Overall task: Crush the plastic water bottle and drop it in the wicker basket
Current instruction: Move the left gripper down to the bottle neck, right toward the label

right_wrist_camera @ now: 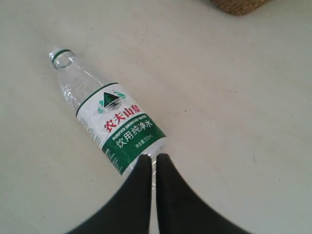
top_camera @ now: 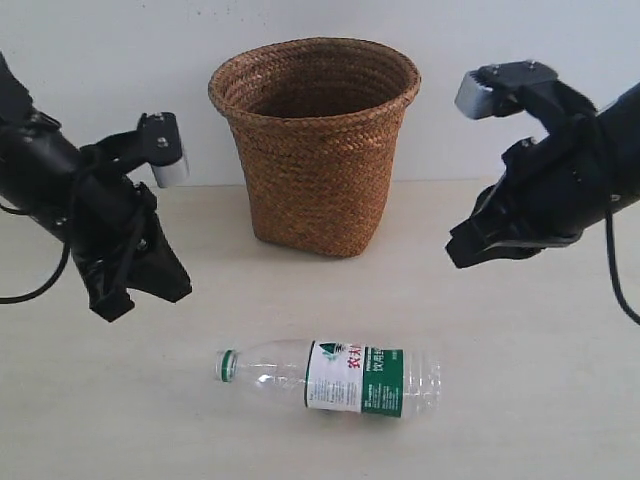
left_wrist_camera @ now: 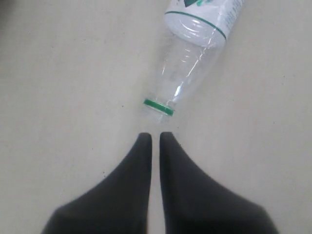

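Note:
The bottle's labelled body (top_camera: 354, 378) is wide and round, so my left gripper will grab the bottle by its narrow green-ringed neck (top_camera: 228, 366) next.
The plastic water bottle (top_camera: 330, 375) lies on its side on the pale table, uncrushed, green-ringed neck to the left and white-and-green label with red writing facing up. Behind it the brown wicker basket (top_camera: 315, 170) stands upright. My left gripper (top_camera: 140, 290) hovers above the table, left of the neck and clear of it. My right gripper (top_camera: 465, 250) hangs higher, up and to the right of the bottle's base. In the left wrist view the gripper (left_wrist_camera: 155, 136) is shut and empty, pointing at the bottle's neck (left_wrist_camera: 158, 106). The right gripper (right_wrist_camera: 153, 158) is shut above the bottle (right_wrist_camera: 112, 117).
A white wall runs behind the basket. In the right wrist view only the basket's base (right_wrist_camera: 239, 5) shows at the frame's edge. Bare table surface (top_camera: 520, 400) surrounds the bottle.

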